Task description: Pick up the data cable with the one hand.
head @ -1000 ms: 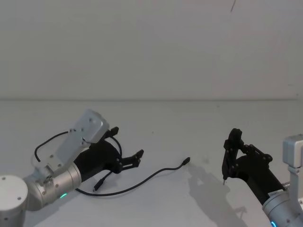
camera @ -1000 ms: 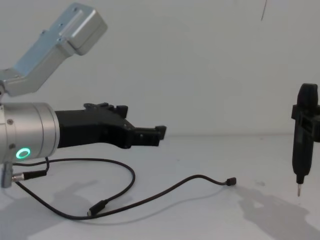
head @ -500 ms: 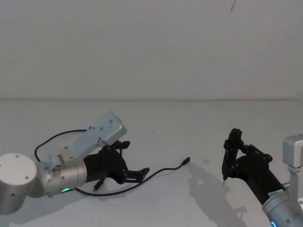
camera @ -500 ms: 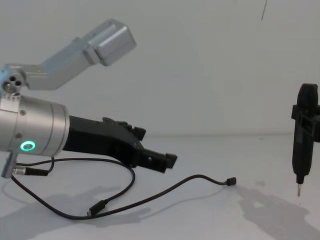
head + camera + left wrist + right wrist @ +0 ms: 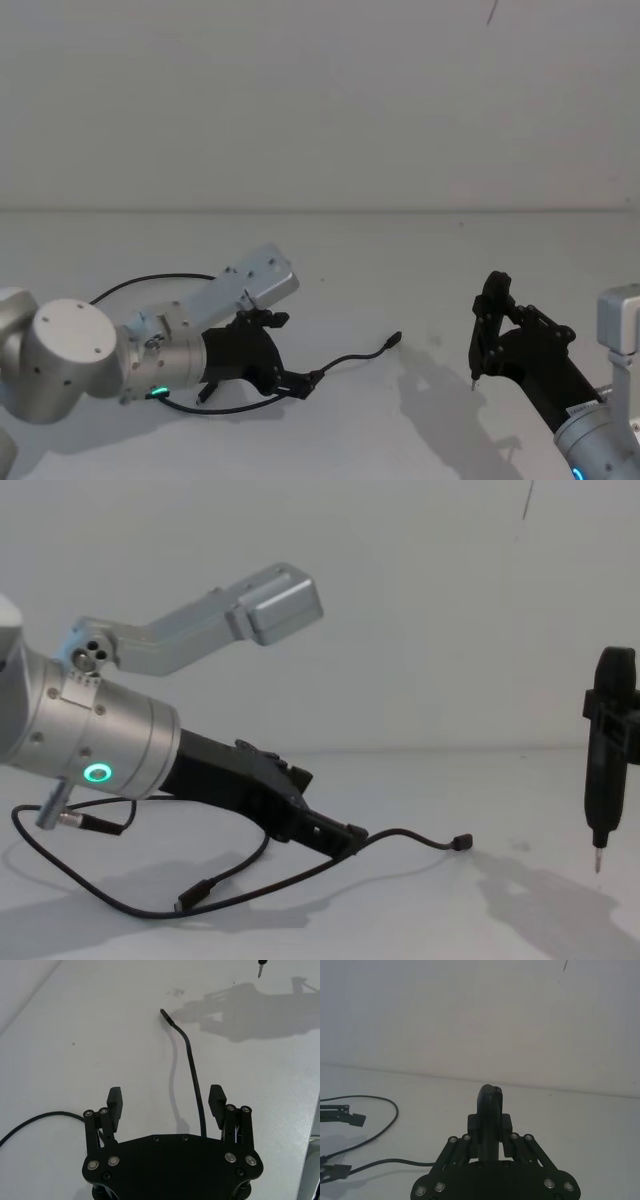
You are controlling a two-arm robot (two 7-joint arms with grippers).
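Note:
Next, the left gripper grabs the black cord behind that plug (image 5: pixel 398 832) to pick up the data cable and keep its plug (image 5: pixel 461 842) free.
The data cable (image 5: pixel 255 403) is a long thin black lead lying in a curve on the white table, one plug (image 5: pixel 395 341) toward the middle and the other plug (image 5: pixel 194 896) nearer me. My left gripper (image 5: pixel 306 384) is open and tilted down low over the cable. In the left wrist view the cable (image 5: pixel 194 1072) runs between the two fingers, close to one fingertip (image 5: pixel 217 1098), and the left gripper (image 5: pixel 166 1102) is holding nothing. My right gripper (image 5: pixel 490 1127) hangs at the right, shut on a narrow black tool (image 5: pixel 610 742) with a thin metal tip.
A short lead with a silver plug (image 5: pixel 70 818) hangs from the left arm's wrist. The cable's far loop (image 5: pixel 150 284) lies behind the left arm. The white table (image 5: pixel 400 260) ends at a plain wall.
My left gripper has swung right and down from above the cable's loop, and its open fingers now straddle the cable. The cable and the right arm have not moved.

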